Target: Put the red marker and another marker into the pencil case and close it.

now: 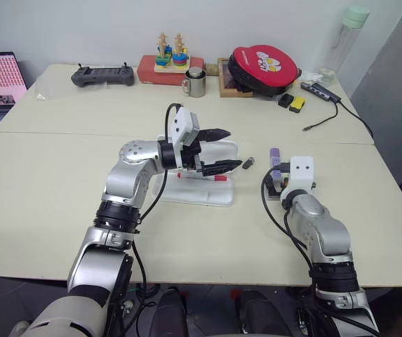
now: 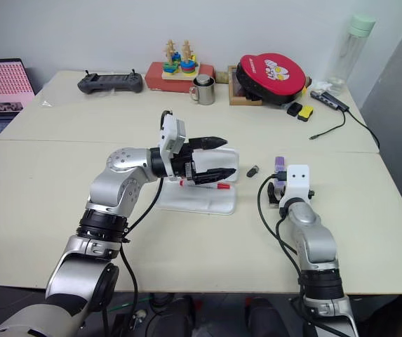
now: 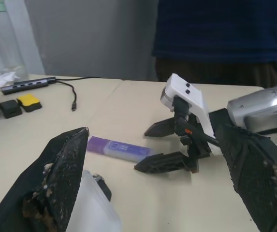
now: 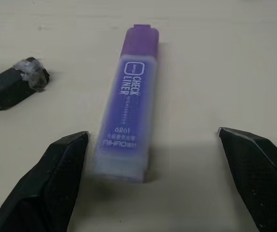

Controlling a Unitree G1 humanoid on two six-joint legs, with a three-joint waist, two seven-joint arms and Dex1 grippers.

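Note:
My right gripper closes on the marker next, since its fingertips reach past the purple marker's near end [image 4: 121, 162], beside the marker's sides.
The white pencil case [image 1: 208, 196] lies open at the table's middle, and the red marker [image 1: 202, 177] rests inside it. My left gripper [image 1: 234, 149] hovers just above the case, pointing right, open and holding nothing. The other marker, a chunky purple one [image 4: 128, 121], lies on the table to the right of the case [image 1: 274, 157]. My right gripper [image 4: 153, 135] is low over the table at that marker's near end. It is open, and the marker lies ahead between its fingers' lines without touching them. The left wrist view shows the same gripper [image 3: 150, 147] beside the purple marker [image 3: 119, 147].
A small black piece [image 1: 249, 163] lies between case and purple marker. Along the far edge stand a controller [image 1: 102, 76], a stacking toy [image 1: 170, 60], a metal mug [image 1: 196, 83], a red round bag [image 1: 264, 64], a cable hub [image 1: 320, 90] and a bottle [image 1: 348, 38]. A person's dark top [image 3: 220, 34] is beyond the table's right side.

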